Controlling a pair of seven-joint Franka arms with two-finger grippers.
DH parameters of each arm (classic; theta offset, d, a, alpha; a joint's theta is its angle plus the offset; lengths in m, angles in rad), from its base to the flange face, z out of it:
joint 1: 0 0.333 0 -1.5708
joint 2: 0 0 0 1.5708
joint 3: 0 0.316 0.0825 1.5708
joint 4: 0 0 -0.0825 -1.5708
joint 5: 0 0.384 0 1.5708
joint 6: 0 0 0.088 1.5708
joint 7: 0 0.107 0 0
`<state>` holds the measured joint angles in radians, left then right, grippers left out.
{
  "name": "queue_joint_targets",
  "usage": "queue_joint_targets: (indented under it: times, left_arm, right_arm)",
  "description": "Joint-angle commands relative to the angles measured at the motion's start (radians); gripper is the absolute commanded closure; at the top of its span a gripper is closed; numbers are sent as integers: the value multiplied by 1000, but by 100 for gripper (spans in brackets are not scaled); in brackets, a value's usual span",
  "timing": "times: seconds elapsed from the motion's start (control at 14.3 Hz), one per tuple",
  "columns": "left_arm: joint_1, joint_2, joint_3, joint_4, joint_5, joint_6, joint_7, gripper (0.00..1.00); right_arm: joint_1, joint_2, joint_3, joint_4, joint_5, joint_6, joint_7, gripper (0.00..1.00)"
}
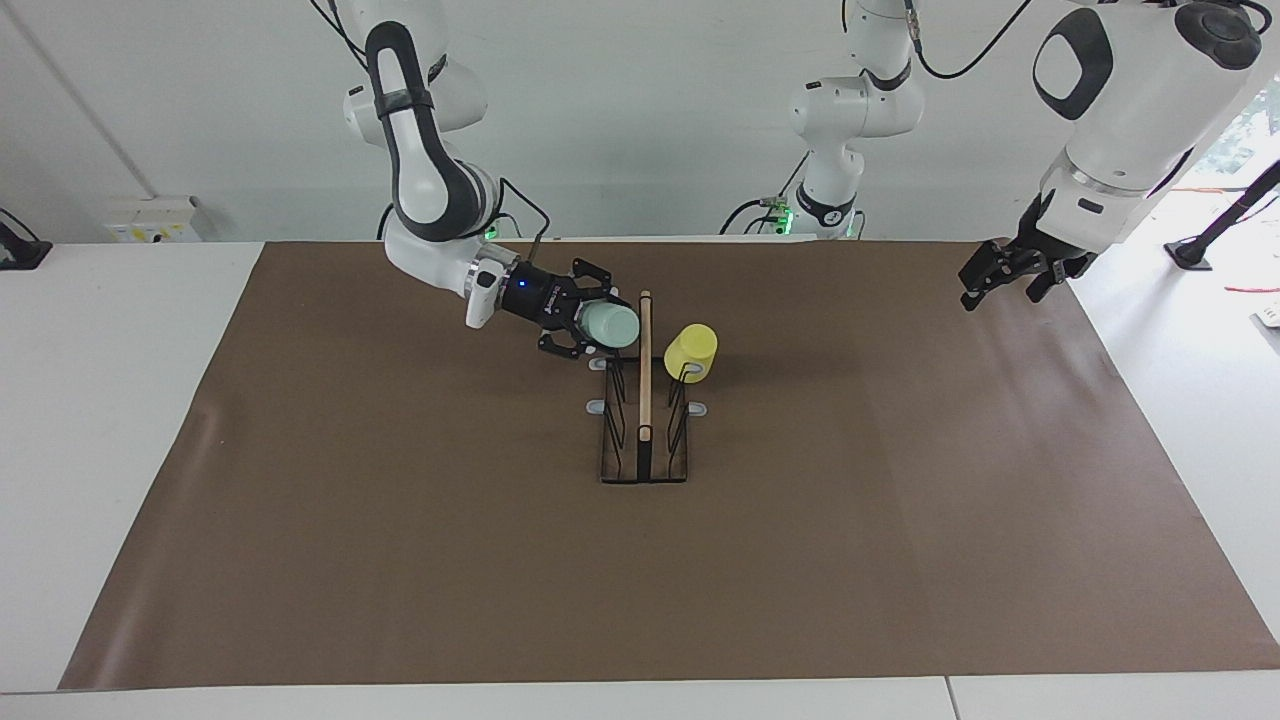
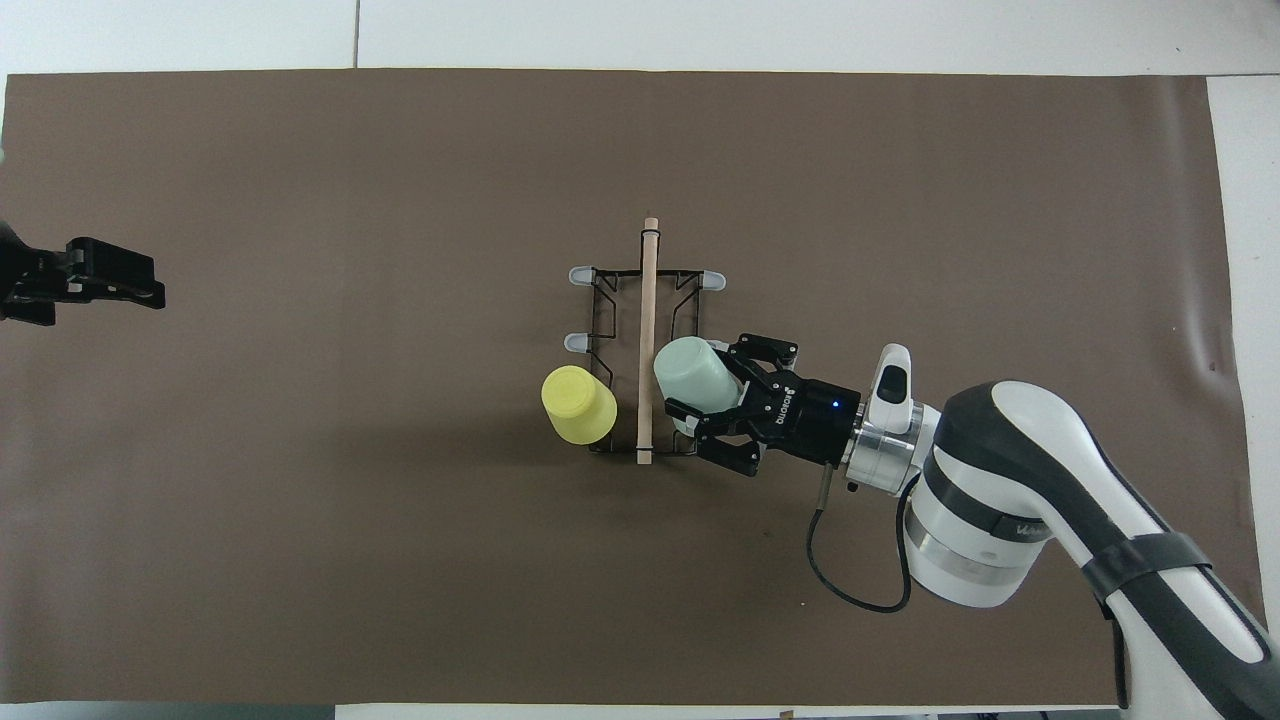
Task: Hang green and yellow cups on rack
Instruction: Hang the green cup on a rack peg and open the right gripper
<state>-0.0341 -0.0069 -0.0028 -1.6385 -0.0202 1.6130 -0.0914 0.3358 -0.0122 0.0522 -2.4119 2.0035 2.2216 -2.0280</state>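
The robot should lower the pale green cup (image 2: 698, 374) about 6 cm and move it about 4 cm back toward its base, onto the rack's near peg, before its right gripper opens. The green cup tilts short of that peg and would fall if let go now.
The black wire rack (image 1: 643, 470) with its level wooden bar (image 2: 647, 320) stands mid-table. The yellow cup (image 1: 692, 350) hangs upside down on a prong on the side toward the left arm's end; it also shows in the overhead view (image 2: 577, 403). My right gripper (image 1: 595, 315) is shut on the pale green cup (image 1: 612, 325), tilted on its side, and holds it against the rack's prongs on the side toward the right arm's end, at the end nearer the robots (image 2: 690, 375). My left gripper (image 1: 1000, 275) waits raised over the mat's edge at the left arm's end.
A brown mat (image 1: 400, 550) covers the white table. Grey-tipped prongs (image 2: 582, 274) stick out at the rack's end farther from the robots. The right arm's cable (image 2: 850, 590) hangs below its wrist.
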Motion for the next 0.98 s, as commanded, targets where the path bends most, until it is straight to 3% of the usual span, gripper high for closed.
queue_joint_targets:
  times: [0.0,0.35,0.84,0.91]
  left_arm:
    - [3,16,-3,52,19,-70,28,0]
    - [-4,-15,-5,6,19,-82,19,0]
    - [-1,-12,-5,9,37,-62,90,0]
    - [-1,-12,-5,8,37,-61,90,0]
  right_arm:
    - [6,-2,-6,-30,31,-8,-61,100]
    - [6,-11,-6,-105,34,-11,-130,100]
    - [22,17,-6,-121,80,-14,-141,100]
    - [28,17,-6,-119,84,-13,-141,89]
